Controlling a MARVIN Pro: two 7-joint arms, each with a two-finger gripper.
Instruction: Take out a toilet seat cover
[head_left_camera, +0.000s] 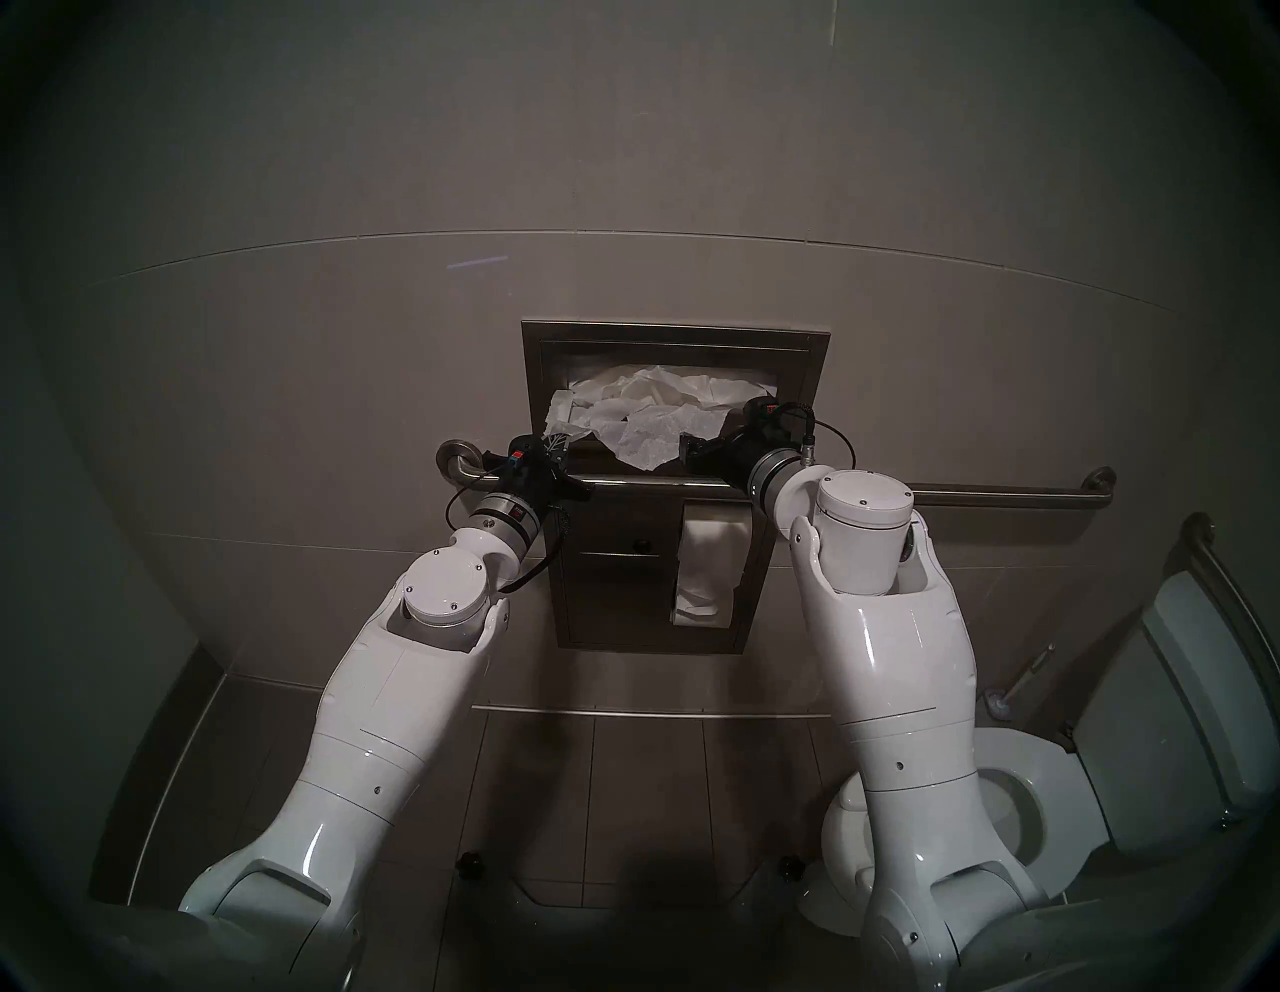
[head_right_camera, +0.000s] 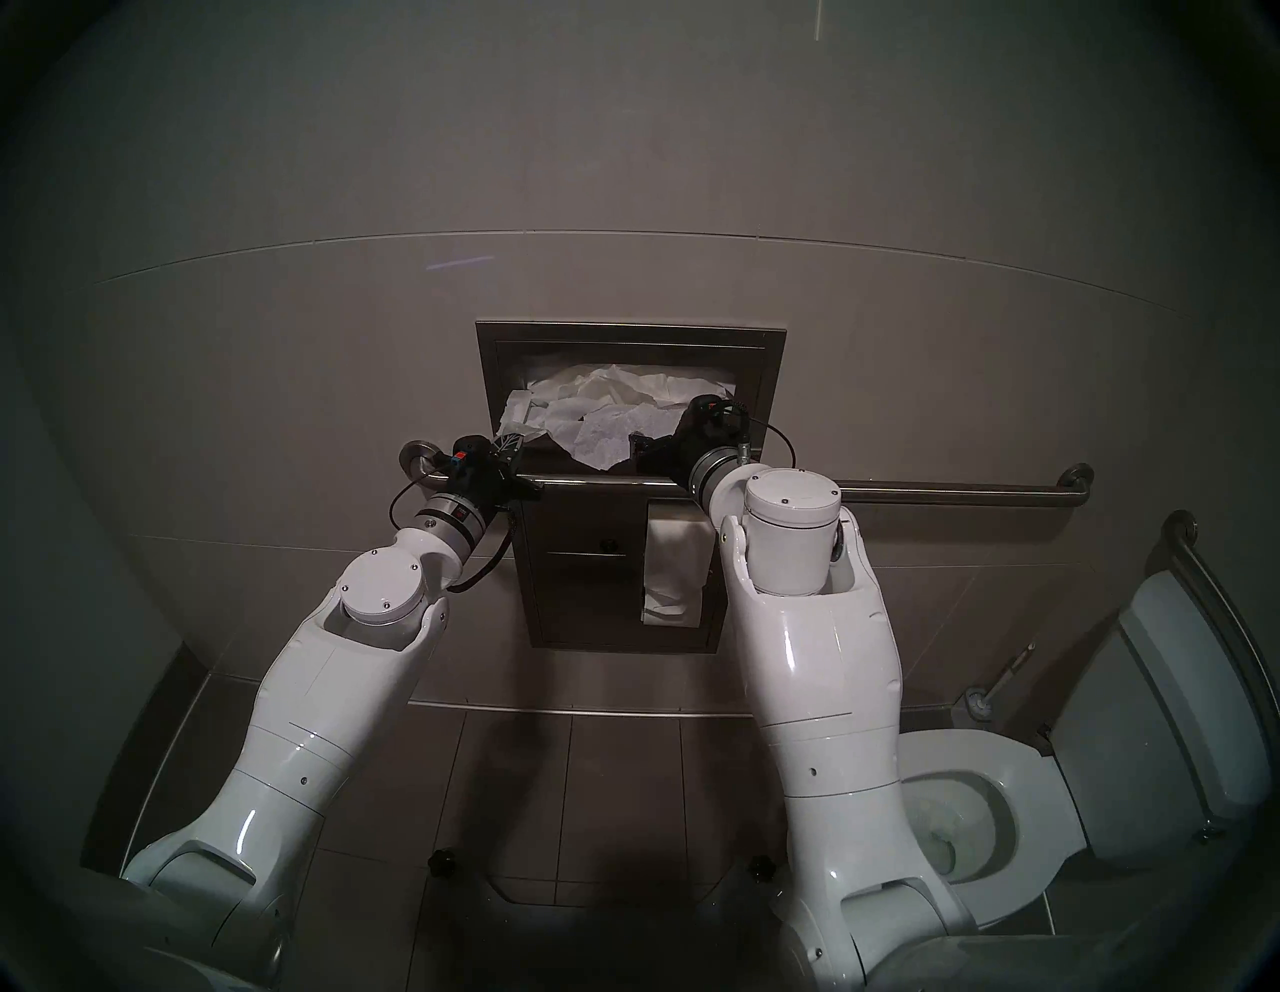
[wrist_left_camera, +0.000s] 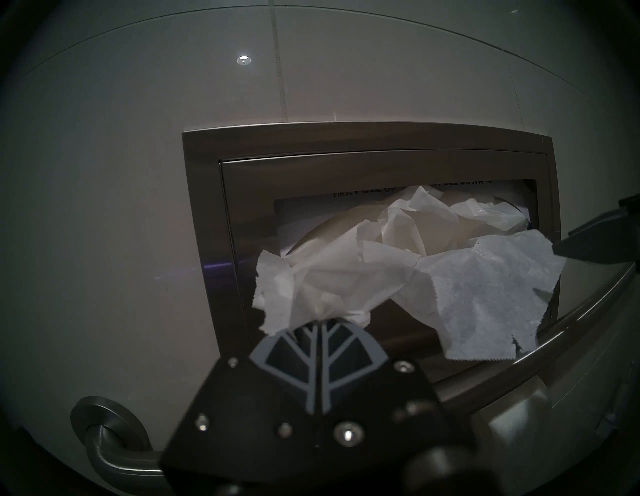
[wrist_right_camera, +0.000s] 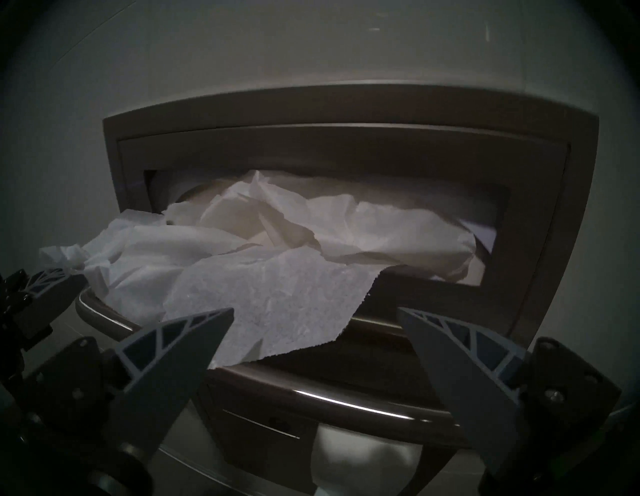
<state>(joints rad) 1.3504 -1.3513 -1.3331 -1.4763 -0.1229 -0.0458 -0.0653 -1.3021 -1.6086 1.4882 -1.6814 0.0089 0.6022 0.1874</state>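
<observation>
I need to move my right gripper about 3 cm toward the toilet seat cover and raise it about 1 cm before I close it on the cover, because its fingers are by the flap's lower edge (head_left_camera: 647, 463), below the slot.
The toilet seat cover (head_left_camera: 644, 415) (head_right_camera: 602, 422) (wrist_left_camera: 381, 273) (wrist_right_camera: 277, 277) is a crinkled white tissue sheet spilling from the slot of a steel wall dispenser (head_left_camera: 675, 339) (wrist_left_camera: 346, 138) (wrist_right_camera: 346, 111). One flap of it drapes over the grab bar (wrist_right_camera: 346, 401). My left gripper (head_left_camera: 557, 443) (wrist_left_camera: 320, 324) is shut on the sheet's bunched left end. My right gripper (wrist_right_camera: 315, 315) stands open just in front of the hanging flap, with nothing between its fingers (wrist_right_camera: 194, 332). In the head views the right gripper's tips are dark and hard to make out.
A steel grab bar (head_left_camera: 1004, 495) (head_right_camera: 956, 493) runs across the wall in front of the dispenser. Below the slot a toilet paper roll (head_left_camera: 710, 561) hangs in the same panel. A toilet (head_right_camera: 1004, 810) stands at the right, with a brush (head_left_camera: 1004, 693) by the wall.
</observation>
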